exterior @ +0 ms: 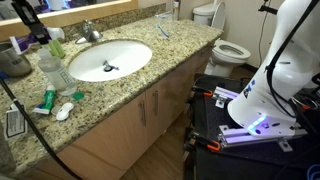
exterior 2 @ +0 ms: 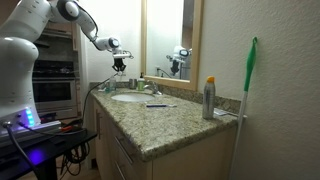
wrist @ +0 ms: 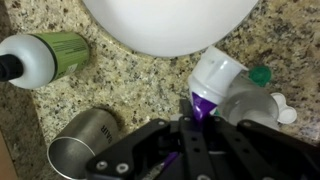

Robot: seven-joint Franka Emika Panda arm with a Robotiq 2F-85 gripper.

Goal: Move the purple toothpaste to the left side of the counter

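The white cap (wrist: 217,72) overlaps the clear bottle high over the granite, so it is too early to release. The purple toothpaste comes down first, then my gripper releases it.
My gripper (wrist: 200,128) is shut on the purple toothpaste (wrist: 204,102). The tube's paler whitish end (wrist: 216,72) sticks out past the fingers. In the wrist view it hangs over the speckled granite counter (wrist: 130,80), just below the rim of the white sink basin (wrist: 170,20). In both exterior views the gripper (exterior: 37,28) (exterior 2: 120,63) is up above the end of the counter (exterior: 175,50) (exterior 2: 160,125) where the bottles stand. The tube itself is plain to see in the first, but hard to make out in the second.
Under the gripper are a green bottle with a black cap (wrist: 50,52), a steel cup (wrist: 85,142) and a clear bottle with a green cap (wrist: 255,98) beside it. A green-and-blue tube (exterior: 47,100) lies near the front edge. The faucet (exterior: 90,32) stands behind the basin. A spray can (exterior 2: 209,98) stands at the far end.
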